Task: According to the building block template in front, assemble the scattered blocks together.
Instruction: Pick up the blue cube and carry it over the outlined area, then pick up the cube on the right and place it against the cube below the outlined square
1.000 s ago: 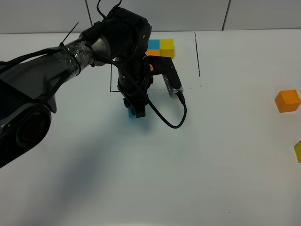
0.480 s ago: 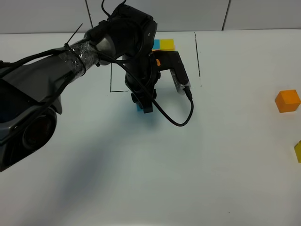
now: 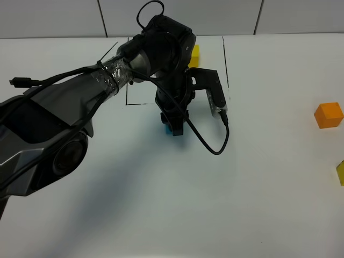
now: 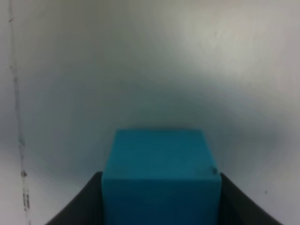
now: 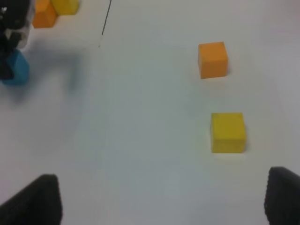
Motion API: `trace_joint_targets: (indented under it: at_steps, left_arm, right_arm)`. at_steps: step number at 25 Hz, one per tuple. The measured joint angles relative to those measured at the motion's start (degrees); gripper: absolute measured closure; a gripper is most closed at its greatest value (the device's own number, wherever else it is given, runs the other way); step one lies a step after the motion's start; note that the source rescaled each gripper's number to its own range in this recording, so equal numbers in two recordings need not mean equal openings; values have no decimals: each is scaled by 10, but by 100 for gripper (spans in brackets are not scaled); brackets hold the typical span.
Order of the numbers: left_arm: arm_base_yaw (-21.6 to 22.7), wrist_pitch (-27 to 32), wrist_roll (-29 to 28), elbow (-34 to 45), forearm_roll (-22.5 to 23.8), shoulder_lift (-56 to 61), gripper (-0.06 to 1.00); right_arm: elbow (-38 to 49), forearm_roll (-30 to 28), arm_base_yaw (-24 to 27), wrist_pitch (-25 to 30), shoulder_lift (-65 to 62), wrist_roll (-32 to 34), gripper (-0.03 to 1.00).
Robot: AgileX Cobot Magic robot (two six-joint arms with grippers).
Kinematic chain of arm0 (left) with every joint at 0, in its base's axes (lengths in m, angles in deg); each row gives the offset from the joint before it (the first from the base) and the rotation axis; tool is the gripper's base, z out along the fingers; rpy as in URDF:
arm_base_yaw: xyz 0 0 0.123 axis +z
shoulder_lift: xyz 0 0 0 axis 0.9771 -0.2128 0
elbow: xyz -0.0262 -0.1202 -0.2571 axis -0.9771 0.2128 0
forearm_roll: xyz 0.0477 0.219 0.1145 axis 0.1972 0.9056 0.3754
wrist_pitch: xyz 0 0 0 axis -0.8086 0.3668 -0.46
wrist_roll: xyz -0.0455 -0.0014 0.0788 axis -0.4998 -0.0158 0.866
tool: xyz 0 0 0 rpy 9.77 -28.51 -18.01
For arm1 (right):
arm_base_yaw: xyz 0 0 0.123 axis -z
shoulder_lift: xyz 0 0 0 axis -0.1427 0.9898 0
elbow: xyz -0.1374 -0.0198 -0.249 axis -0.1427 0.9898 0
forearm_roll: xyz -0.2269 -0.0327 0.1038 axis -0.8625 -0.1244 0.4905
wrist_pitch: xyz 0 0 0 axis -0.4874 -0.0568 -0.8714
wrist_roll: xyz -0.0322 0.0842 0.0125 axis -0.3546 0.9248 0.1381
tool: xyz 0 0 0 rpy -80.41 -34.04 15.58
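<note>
The sky blue cube (image 3: 168, 130) (image 4: 161, 176) sits low on the tabletop in front of the outline, so it is time for my left gripper to open.
My left gripper (image 3: 173, 124) is shut on the sky blue cube (image 3: 168, 130), just in front of the black outline (image 3: 224, 59), low over the table. In the left wrist view the blue cube (image 4: 161, 176) fills the space between the dark fingers (image 4: 79, 208). The arm hides most of the template; only its yellow cube (image 3: 194, 54) shows. The right wrist view shows the template's orange cube (image 5: 44, 15) and yellow cube (image 5: 65, 5). The loose orange cube (image 3: 328, 114) and yellow cube (image 3: 341, 173) lie far right. My right gripper (image 5: 161, 206) is open, short of the yellow cube (image 5: 228, 132) and orange cube (image 5: 213, 59).
The left arm, wrapped in tape with a looping black cable (image 3: 212, 145), stretches diagonally from the lower left across the white table (image 3: 161, 215). A tiled wall (image 3: 54, 16) runs along the far edge.
The left arm has swung to the right, carrying the blue cube along the front of the outline. The arm now covers more of the template. The loose orange and yellow cubes have not moved.
</note>
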Motion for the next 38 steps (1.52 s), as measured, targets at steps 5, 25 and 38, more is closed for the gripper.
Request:
trace_joint_targets:
  at_steps: [5, 25, 38]
  left_arm:
    - [0, 0, 1, -4, 0, -5, 94]
    - [0, 0, 49, -4, -1, -5, 94]
    - [0, 0, 64, -4, -1, -10, 12]
  right_arm:
    - [0, 0, 0, 0, 0, 0, 22]
    - [0, 0, 0, 0, 0, 0, 22]
    - [0, 0, 0, 0, 0, 0, 22]
